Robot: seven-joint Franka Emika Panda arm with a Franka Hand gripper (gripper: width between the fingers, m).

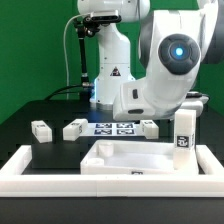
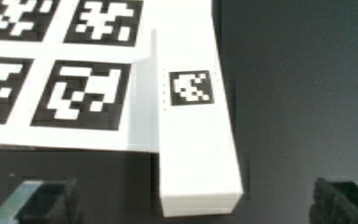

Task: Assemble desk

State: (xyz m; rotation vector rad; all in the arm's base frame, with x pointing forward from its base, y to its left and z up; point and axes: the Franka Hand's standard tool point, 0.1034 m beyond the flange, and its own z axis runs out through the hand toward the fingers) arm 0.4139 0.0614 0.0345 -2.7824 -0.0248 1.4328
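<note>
The white leg [image 2: 197, 110] is to stand upright in the white tabletop, so my gripper should grab it by its blank end [image 2: 199, 175] beside the marker.
In the wrist view my gripper [image 2: 190, 205] is open, with one dark fingertip [image 2: 34, 200] on each side of the picture. It hovers over a white square-section leg [image 2: 197, 110] that lies flat along the edge of the marker board [image 2: 60, 70]. The leg's near end lies between the fingers, clear of both. In the exterior view this leg [image 1: 148, 126] lies at the marker board's [image 1: 113, 127] right end, and the arm hides my fingers. The white tabletop [image 1: 130, 160] lies in front. Two more legs [image 1: 40, 130] [image 1: 72, 129] lie at the left, and a fourth [image 1: 184, 135] stands upright at the right.
A long low white wall with turned-up ends [image 1: 100, 187] runs along the front, around the tabletop. The arm's base and a black cable [image 1: 70, 60] stand at the back before a green backdrop. The table is black.
</note>
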